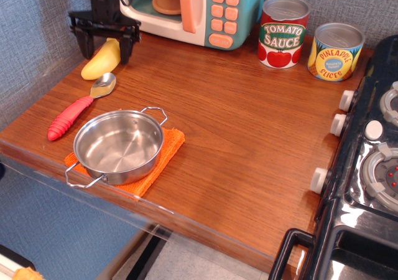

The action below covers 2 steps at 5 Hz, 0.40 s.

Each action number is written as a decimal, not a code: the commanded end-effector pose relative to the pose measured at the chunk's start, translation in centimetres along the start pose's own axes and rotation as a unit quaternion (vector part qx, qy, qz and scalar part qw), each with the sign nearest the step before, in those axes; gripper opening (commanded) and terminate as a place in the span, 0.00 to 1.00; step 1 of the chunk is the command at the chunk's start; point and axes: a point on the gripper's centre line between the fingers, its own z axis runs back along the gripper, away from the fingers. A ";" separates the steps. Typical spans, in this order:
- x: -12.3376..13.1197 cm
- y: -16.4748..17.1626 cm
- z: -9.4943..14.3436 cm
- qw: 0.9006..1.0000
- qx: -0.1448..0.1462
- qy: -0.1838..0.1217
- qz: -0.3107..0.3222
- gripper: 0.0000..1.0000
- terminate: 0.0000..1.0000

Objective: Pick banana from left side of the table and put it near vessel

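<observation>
My gripper grabs the yellow toy banana by its upper end (111,46) next, to put the banana near the steel vessel (118,145).
The yellow toy banana (101,61) lies on the brown wood-grain table (236,137) at the far left. My black gripper (104,48) is lowered over the banana's far end, open, with one finger on each side of it. The shiny steel vessel (118,145) with two wire loop handles sits on an orange cloth (163,159) near the front left edge, apart from the banana.
A red-handled spoon (79,107) lies between banana and vessel. A teal toy microwave (193,9) stands at the back behind the gripper. A tomato sauce can (283,31) and a pineapple can (335,51) stand at the back right. A black toy stove (367,168) borders the right side.
</observation>
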 end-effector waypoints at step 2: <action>0.4 2.3 3.7 0.998 0.003 -0.054 0.011 0.00 0.00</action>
